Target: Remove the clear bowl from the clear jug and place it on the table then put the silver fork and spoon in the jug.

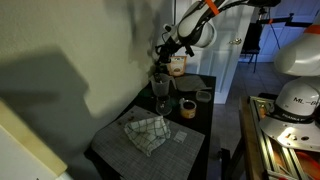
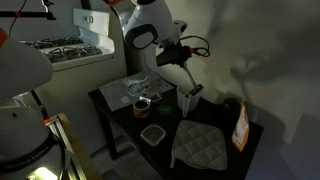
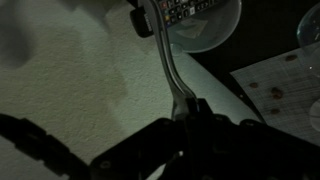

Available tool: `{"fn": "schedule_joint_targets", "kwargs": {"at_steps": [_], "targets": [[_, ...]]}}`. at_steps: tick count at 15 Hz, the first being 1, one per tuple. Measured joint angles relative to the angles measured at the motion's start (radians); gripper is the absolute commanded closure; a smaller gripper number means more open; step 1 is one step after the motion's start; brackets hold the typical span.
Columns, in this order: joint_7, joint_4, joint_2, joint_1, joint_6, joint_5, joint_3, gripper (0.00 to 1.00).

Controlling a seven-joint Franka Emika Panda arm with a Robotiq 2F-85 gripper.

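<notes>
The utensil's handle runs outside the jug's round rim [image 3: 207, 50], below my fingers. My gripper needs to hold on to the silver utensil [image 3: 168, 62] and first move about 6 cm down and about 5 cm back toward my base, then let go of it in the jug.
My gripper [image 3: 182, 108] is shut on the handle of a silver utensil [image 3: 168, 62]; I cannot tell whether it is the fork or the spoon. In both exterior views the gripper [image 1: 163, 58] [image 2: 181, 64] hangs above the clear jug [image 1: 160, 92] with the utensil [image 2: 189, 98] pointing down toward the jug's mouth. The jug's round rim shows in the wrist view [image 3: 210, 28]. The clear bowl [image 2: 152, 133] sits on the dark table [image 2: 120, 115], apart from the jug. The other utensil is not visible.
A checked cloth [image 1: 146, 130] [image 2: 200, 146] lies at one end of the table. An orange-labelled can [image 1: 178, 66], a round clear glass and a small clear tub stand near the jug. A white wall runs along the table's far side.
</notes>
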Motion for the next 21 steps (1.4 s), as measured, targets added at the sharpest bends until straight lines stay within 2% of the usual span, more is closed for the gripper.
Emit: {"fn": "schedule_joint_targets", "kwargs": {"at_steps": [6,11,17,21], "targets": [[-0.024,-0.041,0.006,-0.067,-0.002,0.027,0.093,0.99],[-0.030,-0.062,0.032,-0.149,-0.042,0.030,0.152,0.99],[-0.061,-0.064,0.135,-0.267,-0.084,0.029,0.220,0.99],[-0.072,-0.067,0.188,-0.302,-0.086,0.028,0.241,0.99]]}}
